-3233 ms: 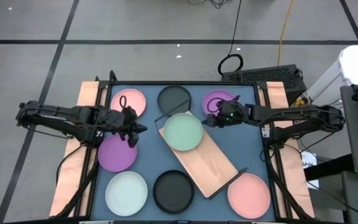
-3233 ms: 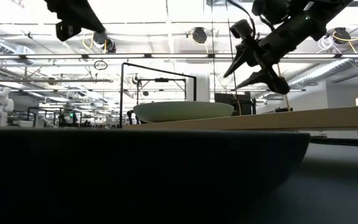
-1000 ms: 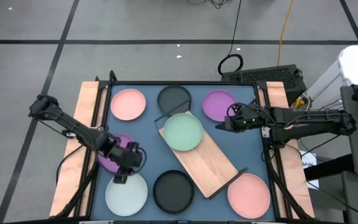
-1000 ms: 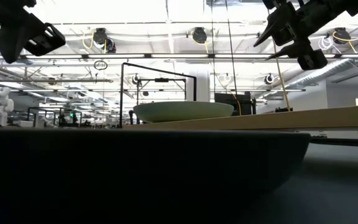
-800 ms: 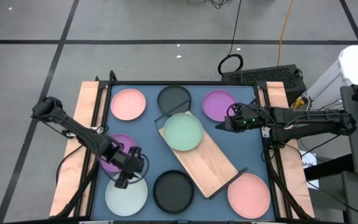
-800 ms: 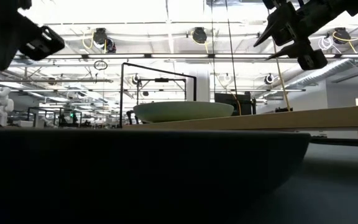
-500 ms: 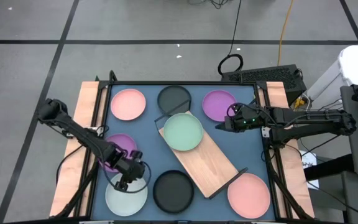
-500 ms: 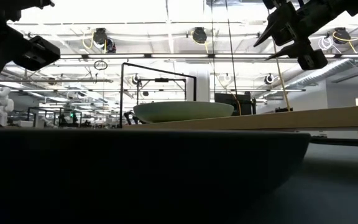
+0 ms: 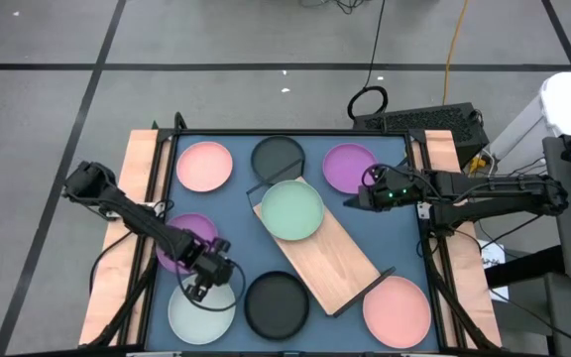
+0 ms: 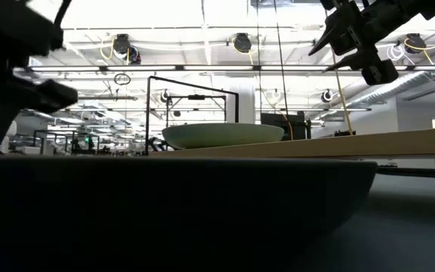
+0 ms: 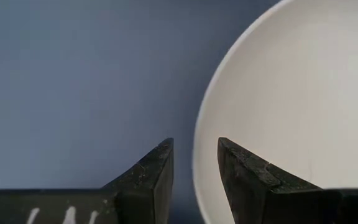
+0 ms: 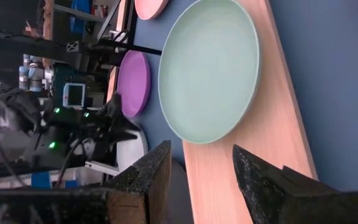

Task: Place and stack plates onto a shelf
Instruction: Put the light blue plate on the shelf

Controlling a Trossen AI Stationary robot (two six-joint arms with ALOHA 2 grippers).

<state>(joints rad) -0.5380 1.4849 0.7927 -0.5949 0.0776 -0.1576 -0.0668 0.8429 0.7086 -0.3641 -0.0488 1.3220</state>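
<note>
The pale plate will go on the bare board of the shelf, so I next need to grip the plate by its rim (image 11: pixel 195 148) with my left gripper.
Eight plates show in the high view. The pale green plate (image 9: pixel 292 209) sits on the far end of the wooden shelf (image 9: pixel 337 260), which lies slanted mid-table. On the table lie a pink plate (image 9: pixel 204 166), black plate (image 9: pixel 279 156), two purple plates (image 9: pixel 350 166) (image 9: pixel 178 248), a pale plate (image 9: pixel 201 309), another black plate (image 9: pixel 276 303) and another pink plate (image 9: pixel 397 309). My left gripper (image 9: pixel 198 291) is open, low at the pale plate's far rim (image 11: pixel 204 124), one finger on either side of it. My right gripper (image 9: pixel 351 200) hovers open between the purple plate and the shelf.
The shelf's black wire frame (image 10: pixel 191 83) stands at its far end beside the pale green plate (image 10: pixel 223 134). The near black plate (image 10: pixel 172 204) fills the low view's foreground. Wooden side boards (image 9: pixel 139 159) flank the blue table top. Bare board (image 12: pixel 278 143) lies next to the green plate.
My left gripper has moved toward the table's near edge and downward, from over the left purple plate to the far rim of the pale plate. The right arm has stayed still, and no plate has moved.
</note>
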